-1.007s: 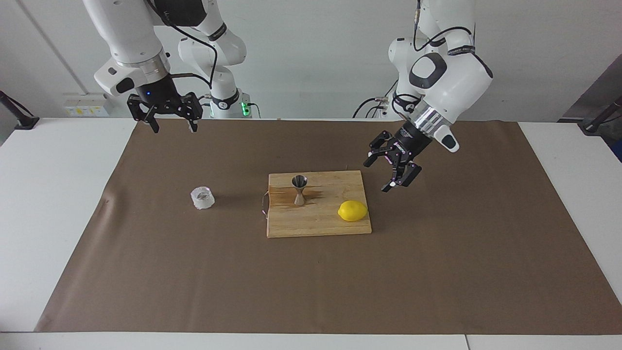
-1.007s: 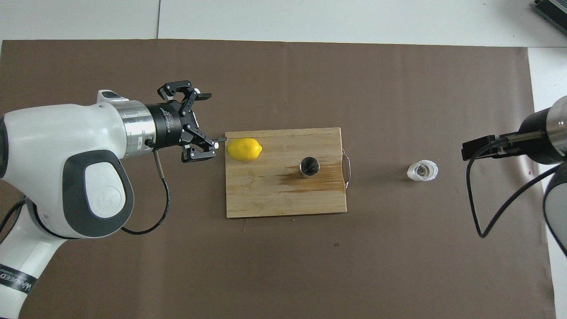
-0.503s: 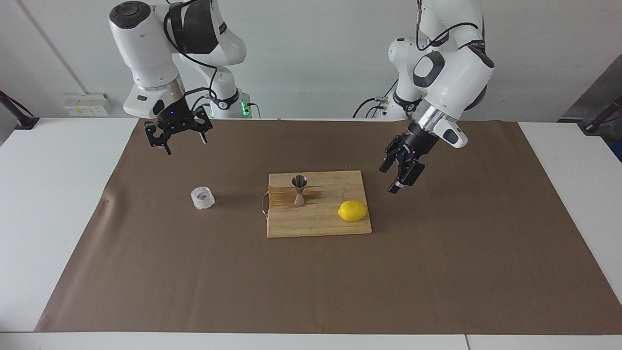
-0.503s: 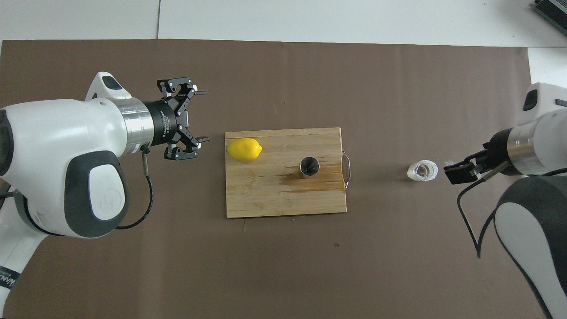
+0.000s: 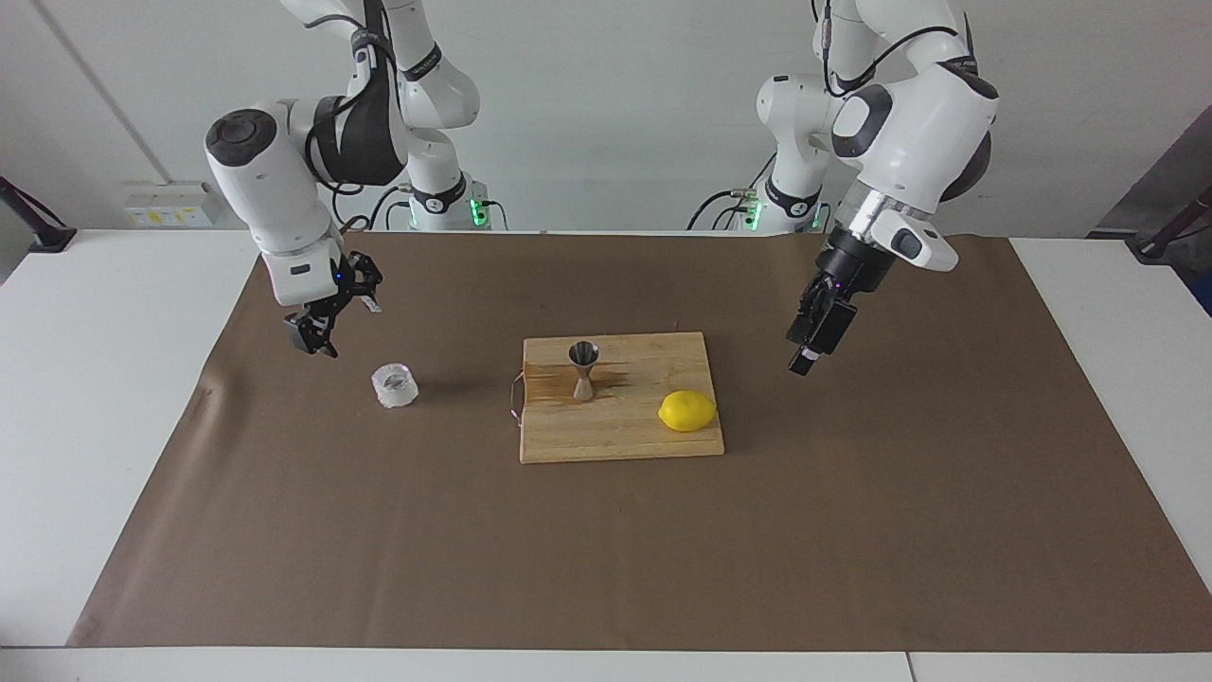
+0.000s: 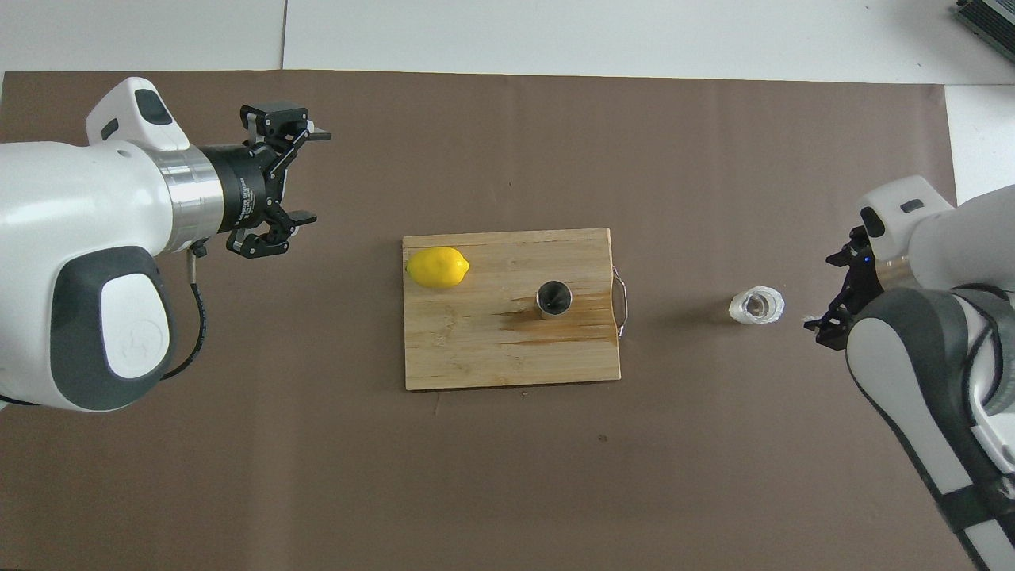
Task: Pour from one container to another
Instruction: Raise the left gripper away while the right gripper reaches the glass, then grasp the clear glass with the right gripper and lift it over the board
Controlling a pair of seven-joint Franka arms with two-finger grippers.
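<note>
I should pour into the steel jigger (image 6: 553,299) on the board next, so my right gripper should grab the clear faceted glass tumbler by its body (image 6: 756,305).
The clear faceted glass tumbler (image 5: 395,385) (image 6: 756,307) stands on the brown mat toward the right arm's end of the table. The steel jigger (image 5: 583,369) (image 6: 553,299) stands upright on the wooden cutting board (image 5: 620,438) (image 6: 476,349). My right gripper (image 5: 339,324) (image 6: 829,301) hangs open and pointing down well above the mat near the tumbler, holding nothing. My left gripper (image 5: 807,354) (image 6: 308,176) is open and empty in the air over the mat, off the board's end toward the left arm's side.
A yellow lemon (image 5: 687,411) (image 6: 437,266) lies on the board at the corner toward the left arm. A wire handle (image 6: 622,301) sticks out from the board's end facing the tumbler. A wet stain marks the board around the jigger.
My right arm has swung down and brought its gripper near the tumbler. My left gripper has turned and drawn back from the lemon and the board. Both stayed open.
</note>
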